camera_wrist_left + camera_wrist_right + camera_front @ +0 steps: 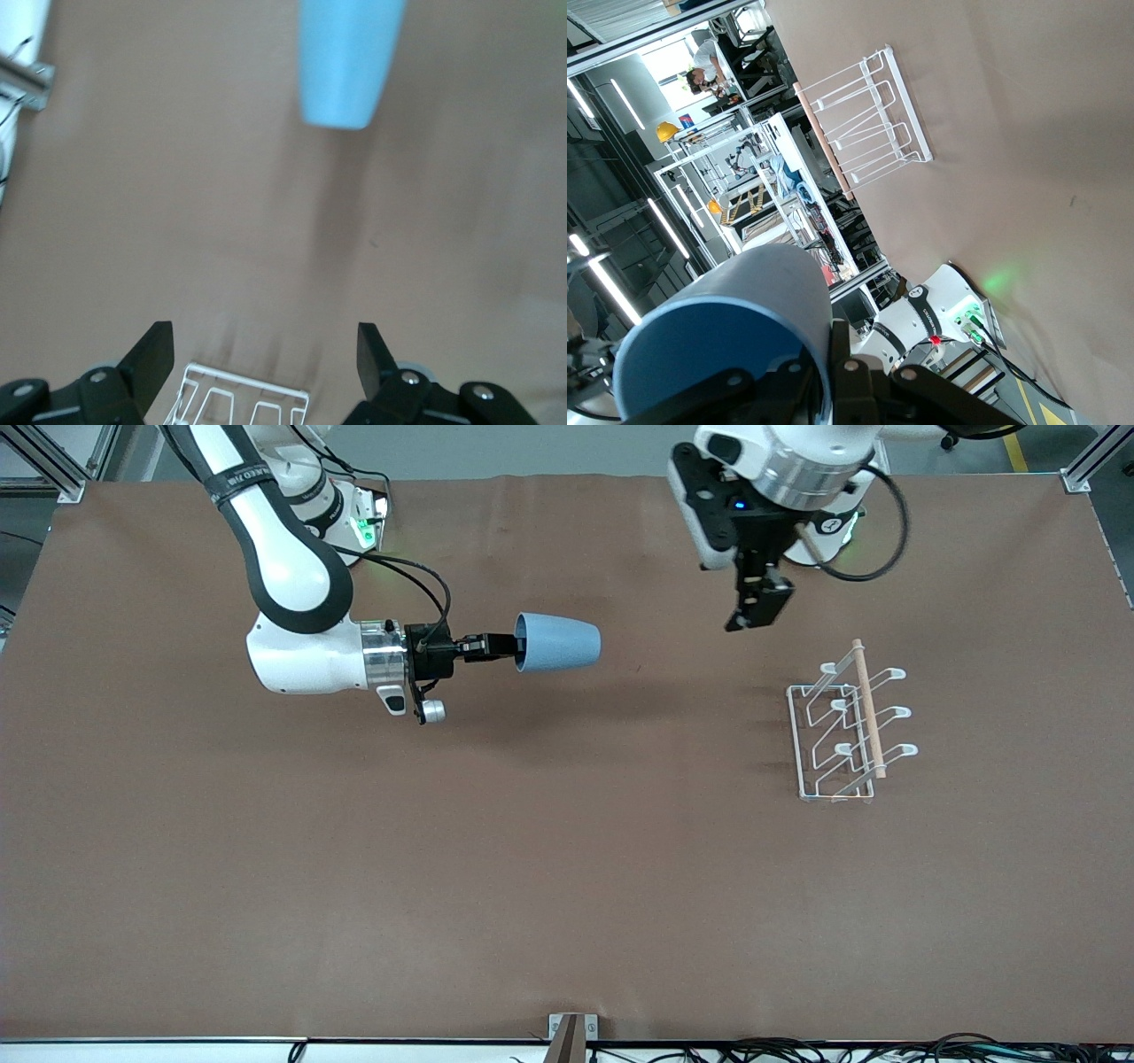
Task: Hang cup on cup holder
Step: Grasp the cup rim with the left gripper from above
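Note:
My left gripper is to pick up the light-blue cup by its base end (585,644) next. That leaves the cup's opening free to go onto the white wire cup holder (846,726).
My right gripper (507,647) is shut on the rim of the light-blue cup (560,643) and holds it on its side above the middle of the table, its base pointing toward the left arm's end. In the right wrist view one finger is inside the cup (735,328) and one outside. The cup also shows in the left wrist view (347,57). The white wire cup holder (846,726) with a wooden rod stands on the table toward the left arm's end; it shows in both wrist views (868,119) (239,403). My left gripper (751,615) is open and empty, above the table between cup and holder.
The brown table (443,868) stretches wide around the rack. Metal frame posts (1076,478) stand at the table's corners by the arm bases. Cables (886,1050) run along the edge nearest the front camera.

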